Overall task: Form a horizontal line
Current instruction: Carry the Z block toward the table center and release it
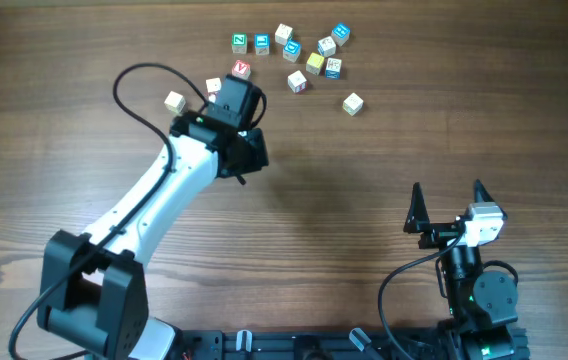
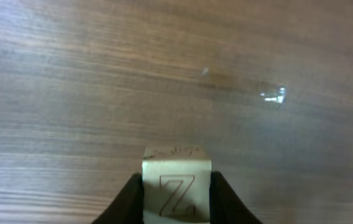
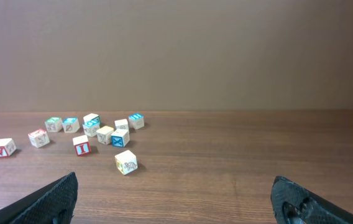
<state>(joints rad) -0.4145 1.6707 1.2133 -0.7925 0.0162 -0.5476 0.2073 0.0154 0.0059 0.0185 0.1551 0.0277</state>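
Note:
I should keep holding the cream-white cube with my left gripper and lower it about 7 cm first, because the cube is above the wood and would drop if I opened now.
My left gripper (image 2: 176, 198) is shut on a cream-white cube with an engraved Z (image 2: 176, 186) and holds it over bare wood. In the overhead view the left gripper (image 1: 248, 155) is left of centre, below the cube cluster, and hides the Z cube. A cream cube (image 1: 174, 101) lies alone to its upper left. No straight row of cream cubes is in view. My right gripper (image 1: 448, 206) is open and empty at the lower right; it also shows in the right wrist view (image 3: 176, 200).
Several loose cubes with blue, green, red and yellow faces (image 1: 292, 50) lie scattered at the top centre. A red V cube (image 1: 241, 69) and a cream cube (image 1: 352, 103) sit at the cluster's edges. A turtle cube (image 3: 125, 162) is the one nearest my right gripper.

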